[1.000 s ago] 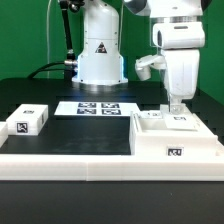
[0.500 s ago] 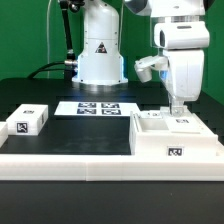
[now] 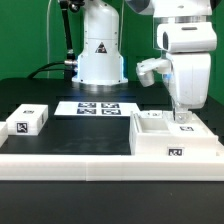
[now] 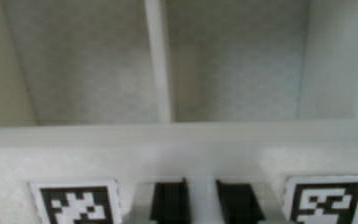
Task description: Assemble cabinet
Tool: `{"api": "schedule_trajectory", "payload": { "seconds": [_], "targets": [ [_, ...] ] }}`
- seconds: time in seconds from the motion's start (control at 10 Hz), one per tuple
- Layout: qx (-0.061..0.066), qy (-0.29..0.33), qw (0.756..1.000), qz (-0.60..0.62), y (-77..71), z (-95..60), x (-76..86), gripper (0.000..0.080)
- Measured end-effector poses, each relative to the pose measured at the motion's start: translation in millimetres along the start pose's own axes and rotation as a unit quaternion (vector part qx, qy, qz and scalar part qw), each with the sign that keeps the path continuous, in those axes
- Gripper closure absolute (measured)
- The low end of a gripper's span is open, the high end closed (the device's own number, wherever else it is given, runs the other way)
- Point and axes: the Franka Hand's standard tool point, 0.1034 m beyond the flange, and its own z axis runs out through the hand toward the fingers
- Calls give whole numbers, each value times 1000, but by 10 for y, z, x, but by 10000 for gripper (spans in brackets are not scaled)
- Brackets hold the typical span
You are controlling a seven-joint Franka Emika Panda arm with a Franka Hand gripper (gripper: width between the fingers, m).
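Note:
The tagged cabinet lies on the table, with its empty compartments facing up. It would stay in place, so my gripper should open now.
The cabinet (image 3: 170, 142), a large white box-shaped body with small black-and-white tags, stands at the exterior view's right front. My gripper (image 3: 181, 114) reaches straight down onto its far right top, at a small tagged front. In the wrist view the two dark fingers (image 4: 167, 205) stand close together with a thin white strip between them. They sit on a white tagged piece of the cabinet (image 4: 176, 150) with one tag on each side. My gripper (image 4: 197, 205) looks shut on that piece.
A small white tagged block (image 3: 27, 122) lies at the exterior view's left. The marker board (image 3: 97, 107) lies flat at the middle back, in front of the arm's white base (image 3: 100, 55). A long white ledge (image 3: 60, 160) runs along the front.
My gripper and wrist have shifted a little toward the exterior view's right over the cabinet. The cabinet body, the small block and the marker board have not moved.

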Motion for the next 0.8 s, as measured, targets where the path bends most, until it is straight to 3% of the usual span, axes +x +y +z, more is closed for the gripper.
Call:
{"api": "schedule_trajectory", "payload": {
  "seconds": [0.4,0.6,0.7,0.8],
  "targets": [
    [-3,1,1000,-2,43,-3,-6,728],
    [-3,1,1000,-2,43,-2,-7,375],
    [-3,1,1000,-2,43,-2,-7,240],
    [-3,1,1000,-2,42,-2,-7,240]
  ]
}}
